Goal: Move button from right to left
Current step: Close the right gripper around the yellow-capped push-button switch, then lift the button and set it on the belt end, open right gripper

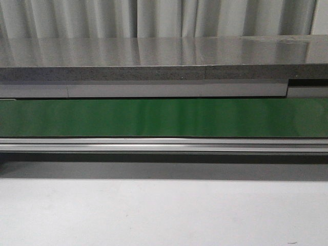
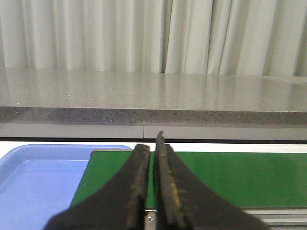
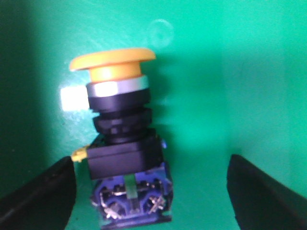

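Note:
My right gripper's fingers are reaching down beside the blue contact block (image 3: 132, 194), in the green bin, so my right gripper should close on the button now.
The button (image 3: 122, 139) shows only in the right wrist view. It lies on its side in the green bin (image 3: 249, 72), with a yellow-orange cap, a black body and a blue contact block. My right gripper (image 3: 151, 191) is open, its two black fingers (image 3: 41, 196) either side of the button's base, closer to one side than the other and not touching it. My left gripper (image 2: 152, 158) is shut and empty, over the end of the green belt (image 2: 249, 177). Neither gripper nor the button shows in the front view.
A blue tray (image 2: 33, 182) lies beside the belt's end in the left wrist view. The green conveyor belt (image 1: 164, 118) runs across the front view with a metal rail (image 1: 164, 145) in front and a grey stone counter (image 1: 154, 61) behind. White table surface (image 1: 164, 215) lies nearest.

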Controlling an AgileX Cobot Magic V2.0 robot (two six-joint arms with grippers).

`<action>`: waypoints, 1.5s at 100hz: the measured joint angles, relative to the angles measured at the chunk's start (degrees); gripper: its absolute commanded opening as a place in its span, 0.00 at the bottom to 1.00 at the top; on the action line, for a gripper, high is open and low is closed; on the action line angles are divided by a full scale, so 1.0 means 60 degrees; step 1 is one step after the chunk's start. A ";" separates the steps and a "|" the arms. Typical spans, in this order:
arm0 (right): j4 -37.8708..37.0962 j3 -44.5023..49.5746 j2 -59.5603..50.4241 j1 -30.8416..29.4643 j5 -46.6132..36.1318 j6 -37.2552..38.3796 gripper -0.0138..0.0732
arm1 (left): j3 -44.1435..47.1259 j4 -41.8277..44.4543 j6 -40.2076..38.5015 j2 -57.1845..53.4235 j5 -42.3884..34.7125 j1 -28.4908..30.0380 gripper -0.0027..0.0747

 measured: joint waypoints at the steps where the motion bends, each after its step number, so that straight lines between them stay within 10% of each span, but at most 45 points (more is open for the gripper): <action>1: 0.0000 0.0000 0.0033 0.0000 -0.0024 0.0000 0.85 | 0.0000 0.0000 0.0000 0.0000 0.0000 0.0000 0.04; 47: 0.0206 -0.0177 0.0299 0.0000 -0.0232 0.0000 0.41 | 0.0000 0.0000 0.0000 0.0000 0.0000 0.0000 0.04; 150: 0.1768 -0.0403 -0.2587 0.1586 0.2394 -0.0019 0.40 | 0.0000 0.0000 0.0000 0.0000 0.0000 0.0000 0.04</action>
